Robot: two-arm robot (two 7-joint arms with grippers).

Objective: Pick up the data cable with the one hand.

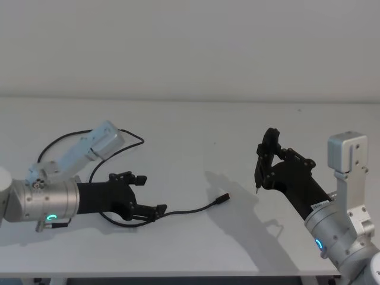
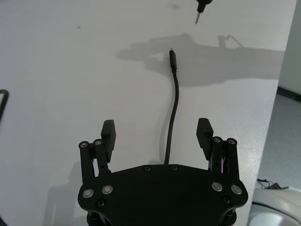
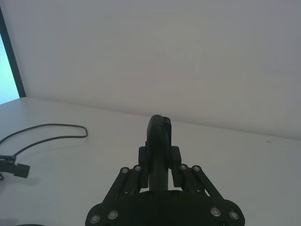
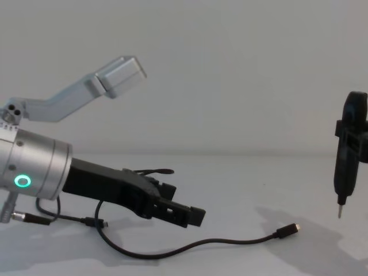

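Observation:
The left gripper will next grab the data cable by its cord behind the plug (image 4: 221, 241), which keeps the data cable's small plug (image 4: 287, 230) free.
The data cable (image 1: 189, 210) lies on the white table, looping from the back left round to a small plug (image 1: 223, 199) near the middle. My left gripper (image 1: 149, 195) is open low over the cable, one finger on each side. In the left wrist view the cable (image 2: 175, 99) runs out from between the fingers (image 2: 109, 134) to its plug (image 2: 173, 60). The chest view has the left gripper (image 4: 172, 207) just above the table and the cable (image 4: 190, 248) lying beneath it. My right gripper (image 1: 270, 163) is held up at the right, shut on a black pen-like tool (image 3: 160, 141).
The tool's metal tip (image 1: 256, 191) points down, a little right of the plug. A short black wire (image 4: 86, 220) hangs under my left arm. The table's front edge (image 1: 178, 274) is close below my left gripper. A white wall rises behind the table.

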